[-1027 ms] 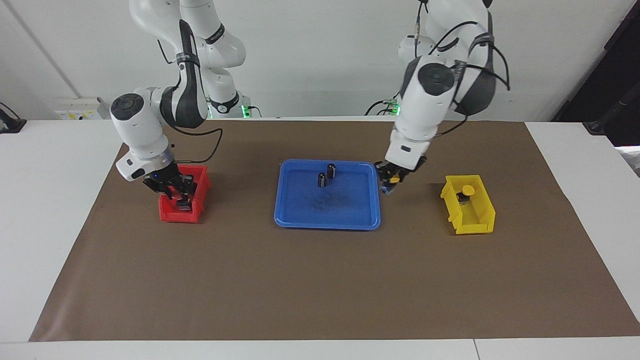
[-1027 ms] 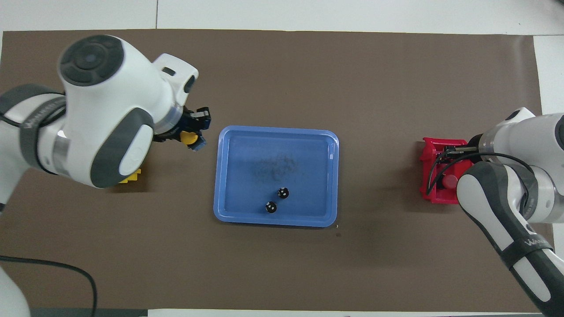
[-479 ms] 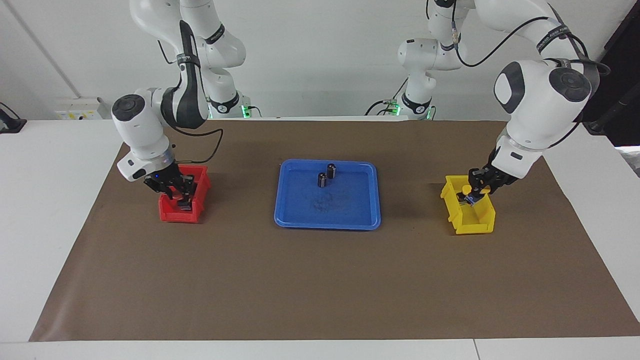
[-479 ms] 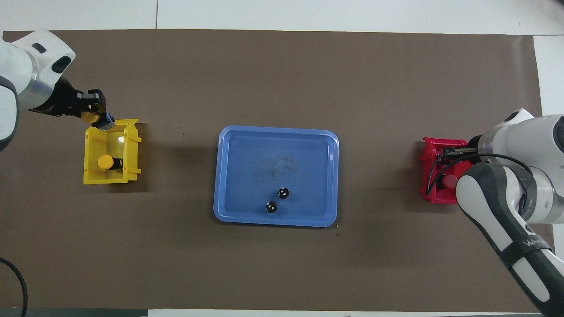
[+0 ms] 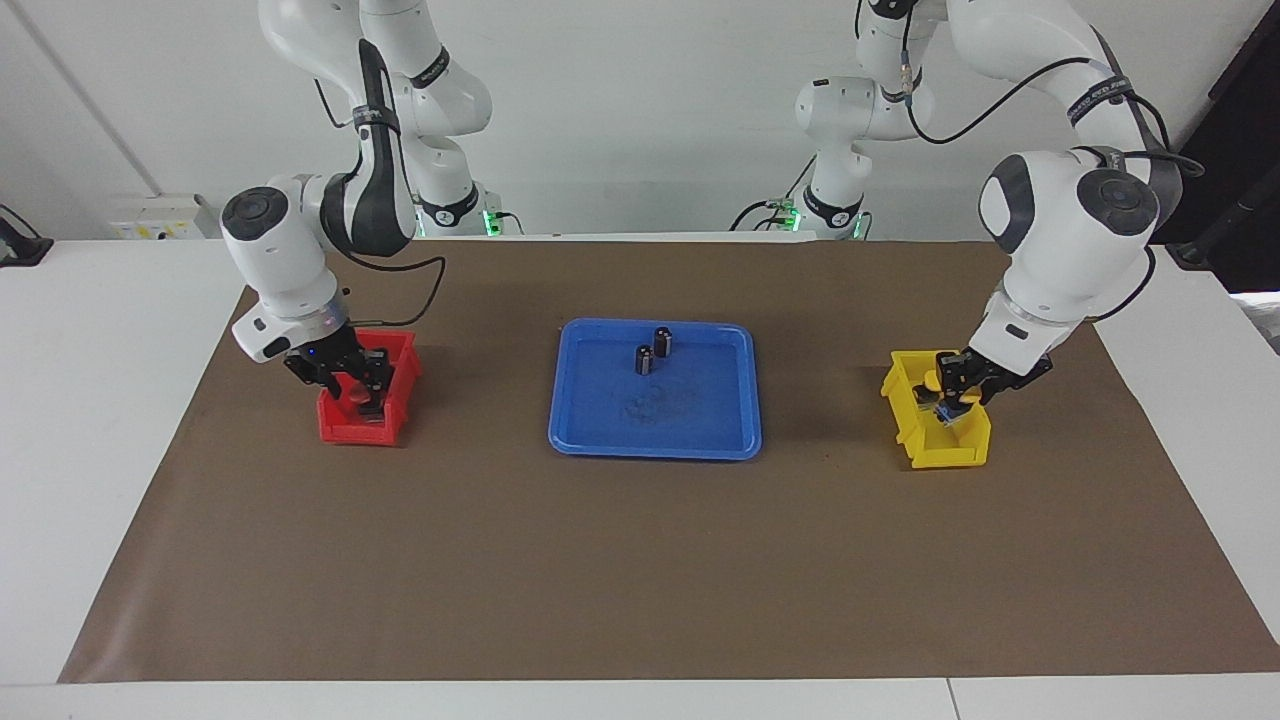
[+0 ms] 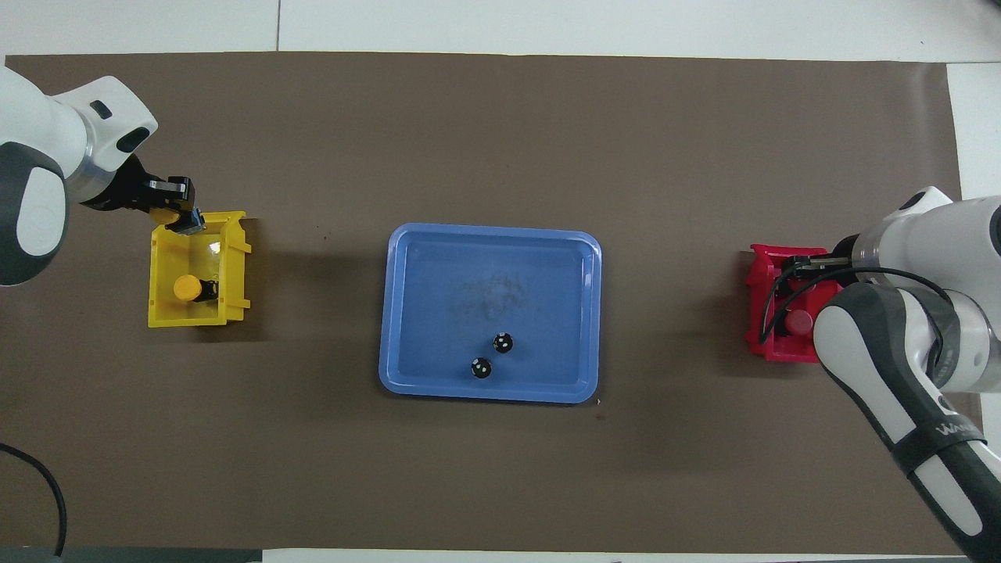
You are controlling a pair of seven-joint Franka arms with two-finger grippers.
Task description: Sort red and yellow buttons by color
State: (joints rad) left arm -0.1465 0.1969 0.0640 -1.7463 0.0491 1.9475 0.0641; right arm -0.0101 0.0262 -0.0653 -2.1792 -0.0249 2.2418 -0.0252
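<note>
The yellow button (image 6: 163, 215) hangs above the yellow bin's far rim; my left gripper should lower it into the bin before releasing.
My left gripper (image 5: 955, 405) (image 6: 184, 220) is shut on a yellow button (image 6: 162, 214) and hangs over the end of the yellow bin (image 5: 945, 455) (image 6: 238, 289) that lies farther from the robots. A second yellow button (image 5: 932, 380) (image 6: 185, 288) lies in that bin. My right gripper (image 5: 365, 392) is down in the red bin (image 5: 345, 430) (image 6: 752, 313), largely covered by its own arm in the overhead view. One red button (image 6: 799, 321) lies in the red bin beside it.
A blue tray (image 5: 655, 425) (image 6: 485, 266) sits mid-table between the two bins. Two small dark cylinders with black tops (image 5: 644, 360) (image 6: 482, 367) dotted white stand in it near the rim closest to the robots. Brown paper covers the table.
My left gripper carried the yellow button from beside the blue tray to the yellow bin, then sank slightly over it. The right arm stayed at the red bin.
</note>
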